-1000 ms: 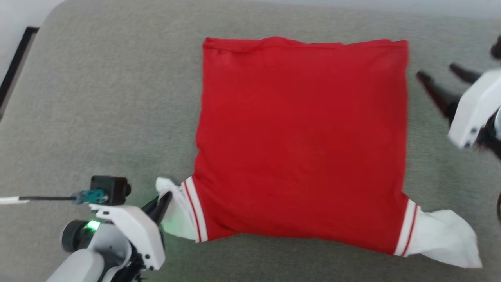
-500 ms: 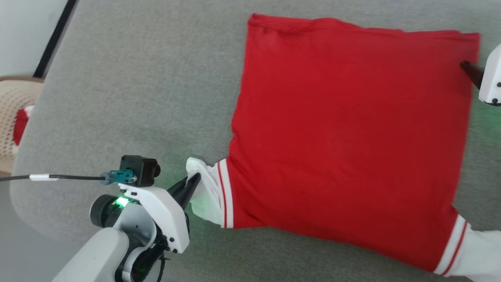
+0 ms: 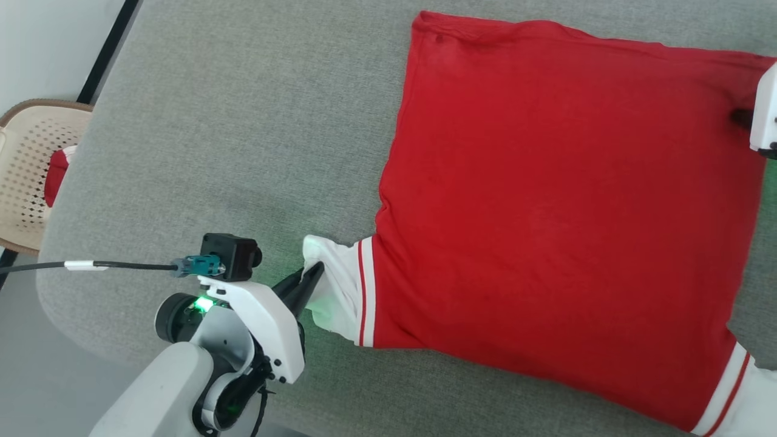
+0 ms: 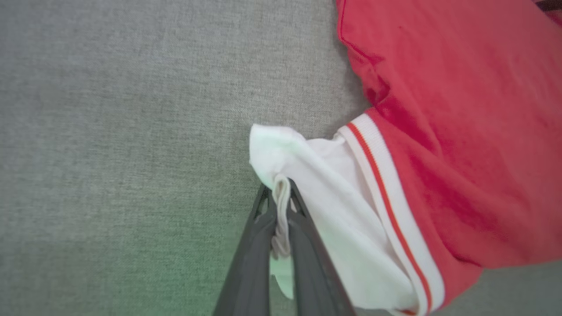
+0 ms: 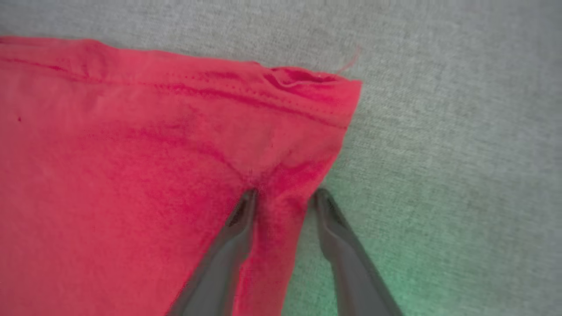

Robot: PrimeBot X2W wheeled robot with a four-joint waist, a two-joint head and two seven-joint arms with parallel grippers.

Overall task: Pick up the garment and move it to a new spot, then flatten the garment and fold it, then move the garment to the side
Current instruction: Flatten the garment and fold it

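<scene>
The robot's right gripper will fold the flattened garment, and for that it will next pinch the garment by its red hem corner along the garment's side edge (image 5: 287, 187).
The red garment (image 3: 558, 218) lies spread flat on the grey padded surface (image 3: 212, 152), with white sleeve ends at its near corners. My left gripper (image 3: 311, 278) is at the lower left, shut on the white sleeve end (image 4: 307, 175); a pinch of white cloth shows between its fingers (image 4: 281, 197). My right gripper (image 3: 743, 117) is at the garment's far right corner. In the right wrist view its jaws (image 5: 283, 197) stand apart across the garment's (image 5: 131, 175) side edge, one finger on the red cloth and the other on the grey surface. A ridge of fabric rises between them.
A beige perforated plastic basket (image 3: 27, 176) with a red item (image 3: 56, 176) in it stands off the surface's left edge. A black cable (image 3: 121, 265) runs left from my left wrist. Bare grey surface stretches left of the garment.
The head camera has swung, shifting the whole picture right. My right gripper has come in from beside the garment onto its far right corner, jaws narrower. My left gripper still holds the sleeve.
</scene>
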